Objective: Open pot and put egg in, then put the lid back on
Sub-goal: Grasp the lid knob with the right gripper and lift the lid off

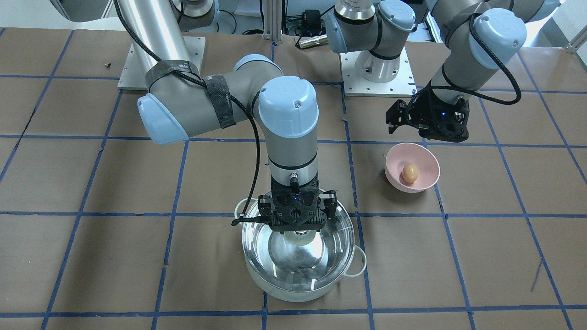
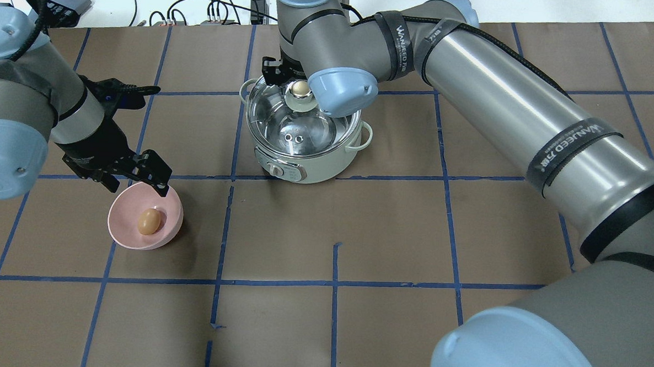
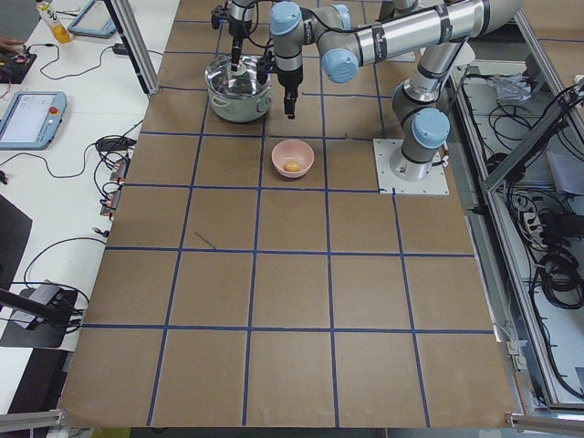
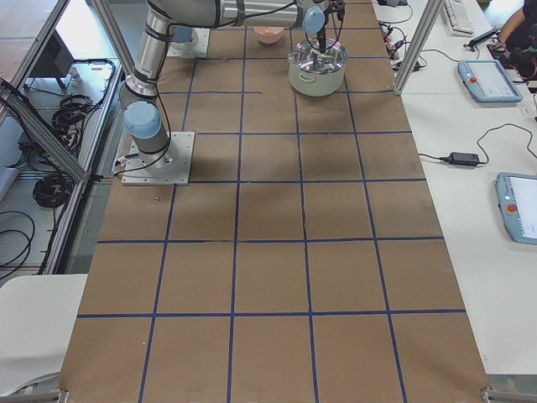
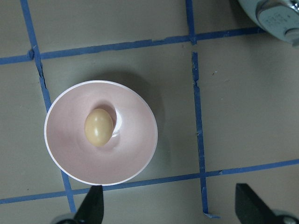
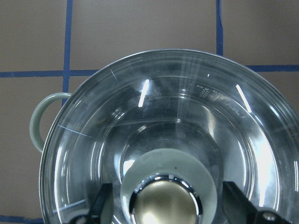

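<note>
I will grab the glass lid with my right gripper next by its narrow gold-topped knob (image 6: 166,204), because the lid is wider than the fingers can open.
The mint-green pot (image 1: 302,289) stands on the table with the glass lid (image 1: 323,256) on it. My right gripper (image 6: 168,210) is open and hangs straight over the lid, with its fingers on either side of the gold-topped knob (image 6: 164,203) and a small gap to each. The egg (image 5: 98,127) lies in the pink bowl (image 5: 133,154). My left gripper (image 5: 170,207) is open and empty and hovers above the bowl's near edge. The overhead view shows the pot (image 2: 305,169), the knob (image 2: 299,90), the egg (image 2: 149,221) and the left gripper (image 2: 134,181).
The two arm base plates (image 1: 380,68) (image 1: 160,68) are bolted on at the robot's side of the table. A small screw (image 1: 107,64) lies near one of them. Blue tape lines divide the brown table cover into squares.
</note>
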